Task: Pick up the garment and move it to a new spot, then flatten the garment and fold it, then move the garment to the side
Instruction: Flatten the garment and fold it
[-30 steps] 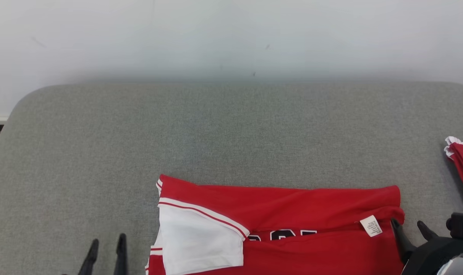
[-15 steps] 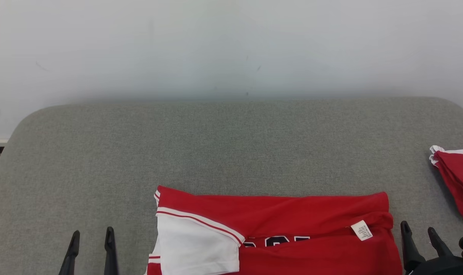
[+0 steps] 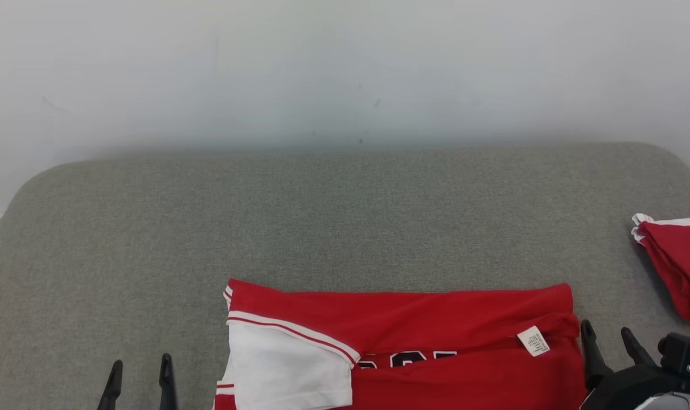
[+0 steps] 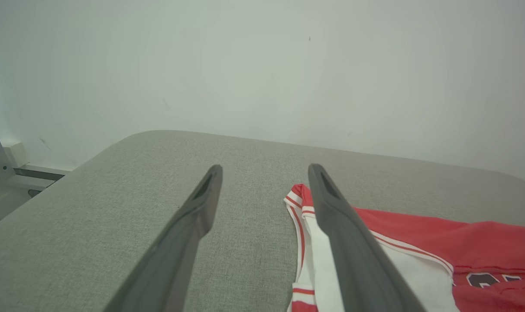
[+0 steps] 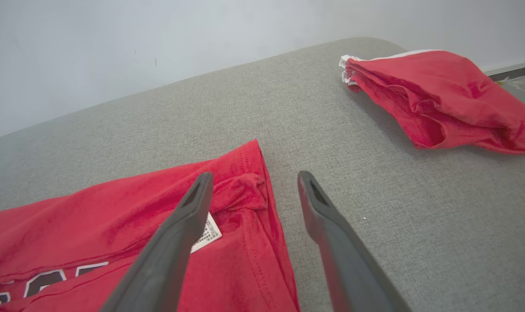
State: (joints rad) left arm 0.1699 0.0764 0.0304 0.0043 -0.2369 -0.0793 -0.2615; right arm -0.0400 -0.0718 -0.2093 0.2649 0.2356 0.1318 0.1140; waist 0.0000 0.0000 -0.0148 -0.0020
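Note:
The right gripper should next take hold of the garment by its hem end [image 3: 569,322], because the cloth bunches up into a fold there while the rest lies flat.
A red garment [image 3: 436,341] with a white sleeve and dark lettering lies folded into a band at the near edge of the grey table [image 3: 322,216]; it runs off the bottom of the head view. A white label [image 3: 533,340] sits near its right end. My left gripper [image 3: 139,370] stands open above the bare table left of the garment, nothing between its fingers. In the left wrist view the left gripper's right finger partly hides the sleeve. My right gripper [image 3: 607,336] is open beside the garment's right end; in the right wrist view this gripper [image 5: 251,177] straddles the garment's edge [image 5: 254,203].
A second red and white garment [image 3: 678,262] lies bunched at the table's right edge, also seen as a heap [image 5: 440,95] in the right wrist view. A pale wall [image 3: 345,68] rises behind the table. The far half of the table is bare grey fabric.
The head camera has tilted, shifting the whole picture down and slightly left. Both grippers remain open beside the garment's ends. The garment itself lies as before.

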